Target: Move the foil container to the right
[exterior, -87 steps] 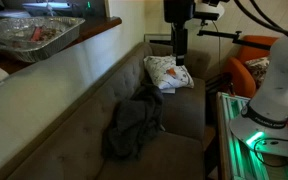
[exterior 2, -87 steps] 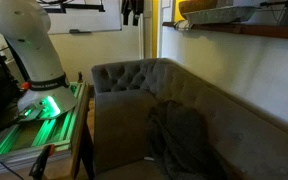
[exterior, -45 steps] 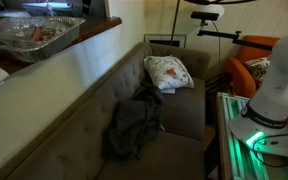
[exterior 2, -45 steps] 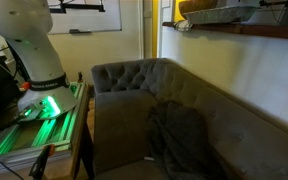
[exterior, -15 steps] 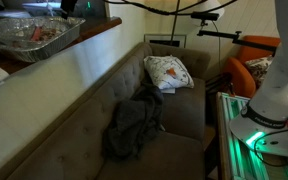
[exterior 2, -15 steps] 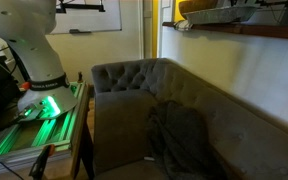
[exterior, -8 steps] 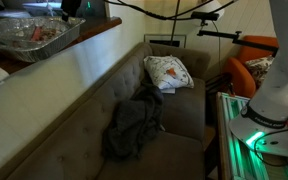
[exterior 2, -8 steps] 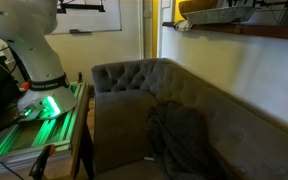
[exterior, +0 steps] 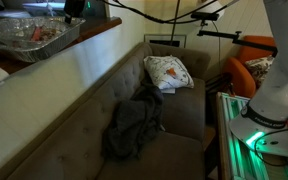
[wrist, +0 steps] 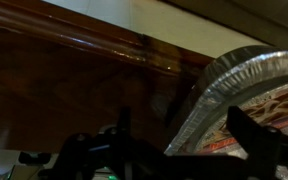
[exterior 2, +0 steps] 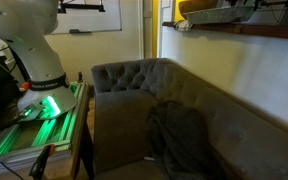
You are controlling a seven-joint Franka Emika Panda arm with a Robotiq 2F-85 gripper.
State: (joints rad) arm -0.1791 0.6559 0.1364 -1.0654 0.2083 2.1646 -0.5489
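Observation:
The foil container's rolled rim reaches back past the ends of both fingers, one inside over the contents, so it is now time for my gripper to close on it.
The foil container (exterior: 29, 35) is a crinkled silver tray with reddish and pale contents. It sits on a wooden ledge (exterior: 89, 38) above the sofa back, and shows in both exterior views (exterior 2: 219, 14). My gripper (exterior: 74, 10) hangs at the container's near end, just above the ledge. In the wrist view the gripper (wrist: 184, 135) is open, its two dark fingers wide apart. The container's rolled rim (wrist: 219, 90) lies between them. I cannot tell whether a finger touches the rim.
A brown tufted sofa (exterior: 179, 110) lies below the ledge, with a white patterned cushion (exterior: 169, 72) and a crumpled dark cloth (exterior: 134, 125) on it. The robot base (exterior: 274, 100) stands on a green-lit table beside an orange chair (exterior: 246, 62).
Over several seconds the arm rose from above the cushion and swung over to the ledge. In the last second the gripper sank slightly by the container's end.

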